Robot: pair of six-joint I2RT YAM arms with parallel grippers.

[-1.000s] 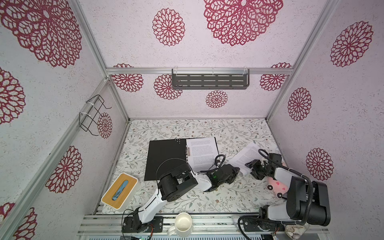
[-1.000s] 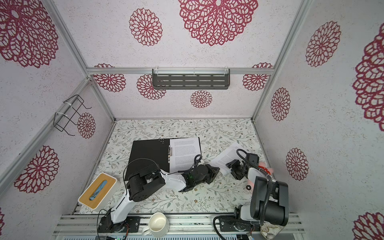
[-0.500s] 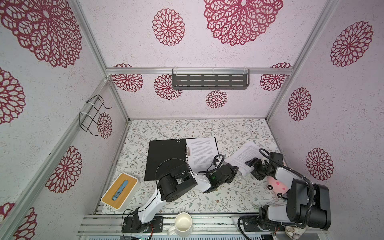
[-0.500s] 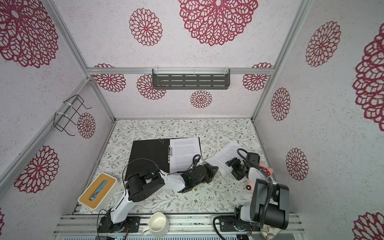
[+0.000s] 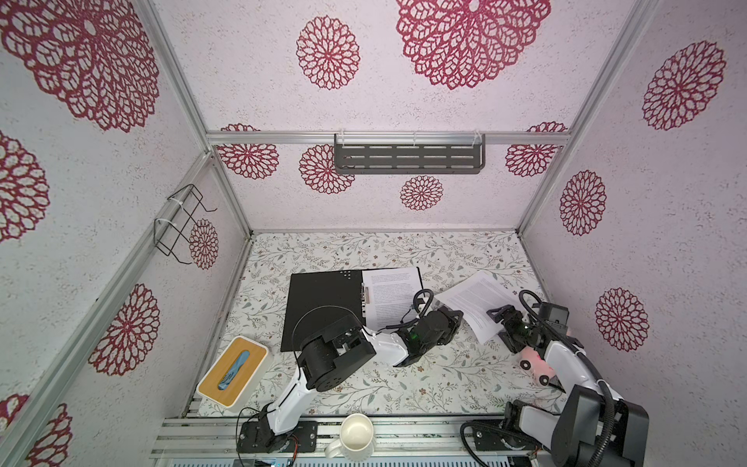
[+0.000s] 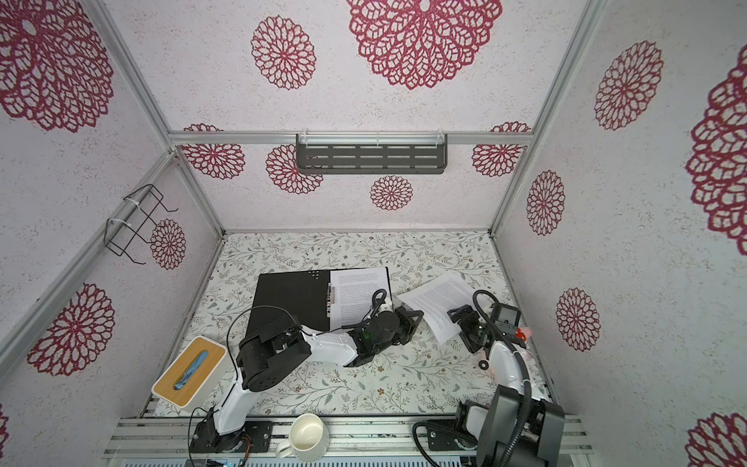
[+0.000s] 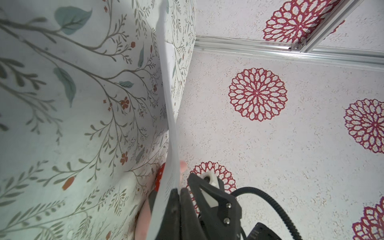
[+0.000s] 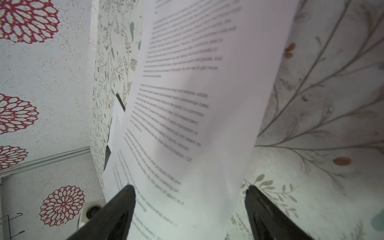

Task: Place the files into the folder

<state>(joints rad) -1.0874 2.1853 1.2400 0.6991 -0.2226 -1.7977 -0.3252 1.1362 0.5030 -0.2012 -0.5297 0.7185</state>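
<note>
The right gripper grabs the second sheet next by its edge farthest from the folder, leaving the opposite edge free to lay along the clip (image 5: 366,299).
The folder (image 5: 323,311) (image 6: 289,303) lies open and black side up, a metal clip (image 5: 366,299) along its middle. One printed sheet of the files (image 5: 392,291) (image 6: 357,293) rests on its right half. A second printed sheet (image 5: 477,299) (image 6: 440,301) hangs slanted just right of the folder. My left gripper (image 5: 454,317) (image 7: 177,193) is shut on that sheet's near left edge; the sheet (image 7: 169,116) shows edge-on in the left wrist view. My right gripper (image 5: 501,327) (image 8: 190,189) stands open at the sheet's (image 8: 187,104) right edge, its fingers (image 8: 122,203) spread wide either side of the paper.
A pink toy (image 5: 533,362) lies under my right forearm near the right wall. A wood-topped tissue box (image 5: 232,372) sits front left and a white mug (image 5: 355,434) on the front rail. A grey shelf (image 5: 408,155) and a wire rack (image 5: 182,222) hang on the walls.
My right gripper's jaws have spread further apart, with the loose sheet between them. The sheet has lifted and shifted slightly left, held by my left gripper, which has closed fully.
</note>
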